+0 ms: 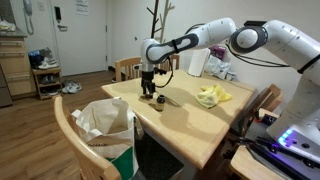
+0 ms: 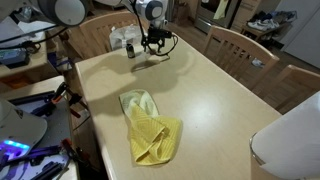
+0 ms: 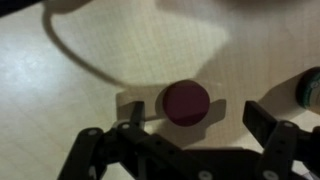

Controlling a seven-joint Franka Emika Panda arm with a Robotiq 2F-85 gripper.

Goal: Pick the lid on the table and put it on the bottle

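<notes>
The gripper grabs opposite sides of the lid's round edge from above next, so the lid's table-facing side stays free to fit on the bottle.
A round dark red lid (image 3: 186,102) lies flat on the light wooden table (image 3: 60,90). My gripper (image 3: 200,118) is open and hovers just above it, one finger on each side of the lid, without touching it. A dark object at the right edge of the wrist view (image 3: 312,90) looks like the bottle. In both exterior views my gripper (image 1: 148,90) (image 2: 152,42) points down over the far end of the table, with a small dark bottle (image 1: 158,99) beside it. The lid itself can be seen under the gripper in exterior view 1.
A crumpled yellow cloth (image 1: 212,96) (image 2: 150,125) lies on the table away from the gripper. White items (image 2: 125,40) stand at the table's far edge. Wooden chairs (image 1: 128,67) (image 2: 235,45) surround the table, and a white bag (image 1: 105,120) sits on a near chair.
</notes>
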